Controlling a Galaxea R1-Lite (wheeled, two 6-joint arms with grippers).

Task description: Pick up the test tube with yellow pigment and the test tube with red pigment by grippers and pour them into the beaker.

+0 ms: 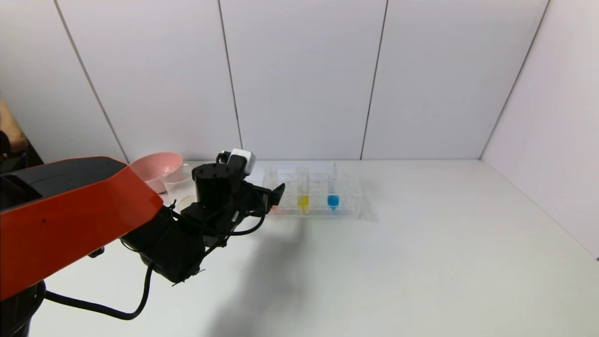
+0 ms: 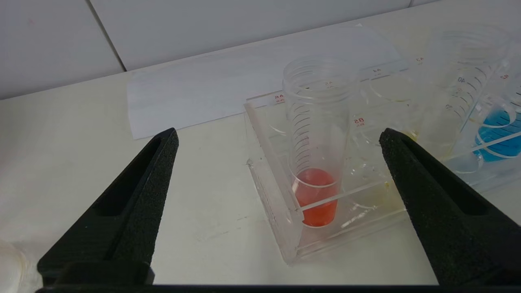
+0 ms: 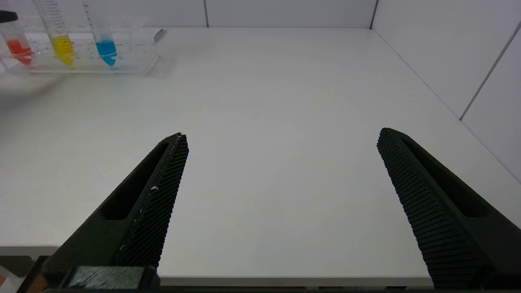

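The clear rack closes around the lower end of the tube, so the robot's left gripper should next take the test tube with red pigment by its bare upper half [image 2: 320,122].
The test tube with red pigment [image 2: 316,195] stands upright in the end slot of a clear rack [image 2: 276,191]. My left gripper [image 2: 279,134] is open and level with it, one jaw on each side, not touching and a little short of it. In the head view this gripper [image 1: 275,195] covers the rack's left end and hides the red tube. The test tube with yellow pigment [image 1: 303,201] stands two slots along, with an empty slot between. The beaker [image 1: 178,183] sits behind my left arm. My right gripper [image 3: 281,133] hangs open and empty over the table's near edge, far from the rack [image 3: 81,61].
A blue-liquid tube [image 1: 332,201] stands in the rack beyond the yellow one. A pink bowl [image 1: 157,168] sits at the back left beside the beaker. A white paper sheet [image 2: 244,89] lies under and behind the rack. Walls close the table at the back and right.
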